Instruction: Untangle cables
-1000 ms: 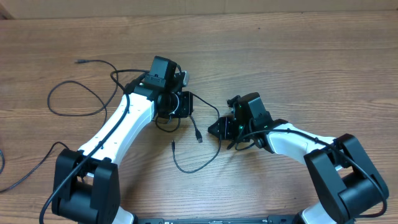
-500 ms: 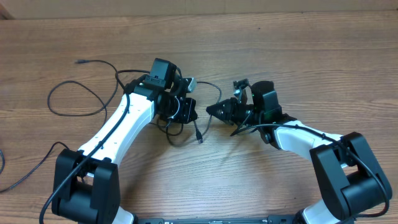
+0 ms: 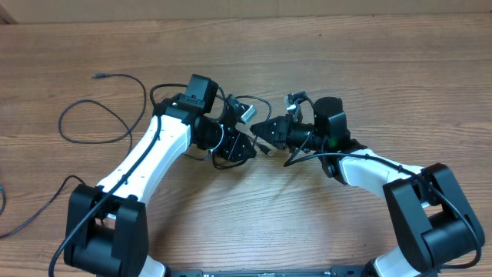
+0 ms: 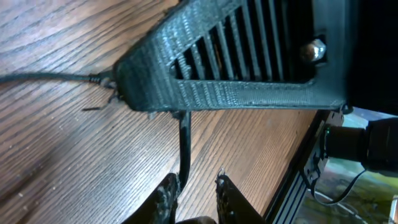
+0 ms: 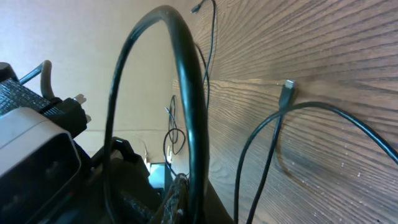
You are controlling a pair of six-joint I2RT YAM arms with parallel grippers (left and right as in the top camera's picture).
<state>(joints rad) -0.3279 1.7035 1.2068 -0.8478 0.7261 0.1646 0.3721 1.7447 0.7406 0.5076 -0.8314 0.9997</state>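
Observation:
The cable should be taken over and laid apart, untangled, so my left gripper will grab it next, beside my right gripper's fingers.
The cables are thin black cords. A bunch of them (image 3: 244,108) hangs between my two grippers at the table's middle. My right gripper (image 3: 263,132) is shut on one cable (image 5: 186,93), which arcs up from its jaws (image 5: 189,194) in a tall loop. Beside it a second cable ends in a silvery plug (image 5: 288,87) lying on the wood. My left gripper (image 3: 240,146) almost touches the right one. Its fingers (image 4: 168,190) stand slightly apart, and a cable (image 4: 183,146) runs between them against the left finger. The ribbed right finger (image 4: 236,68) fills the view above.
A long loose cable loop (image 3: 92,123) with a plug end (image 3: 98,75) lies on the wooden table (image 3: 369,69) at the left. Another black cord (image 3: 31,215) curls at the far left edge. Both arm bases stand at the front edge.
My right gripper shut on a cable, then moved up and left to meet the left gripper. The left jaws have parted a little. The loop lying in front was pulled up.

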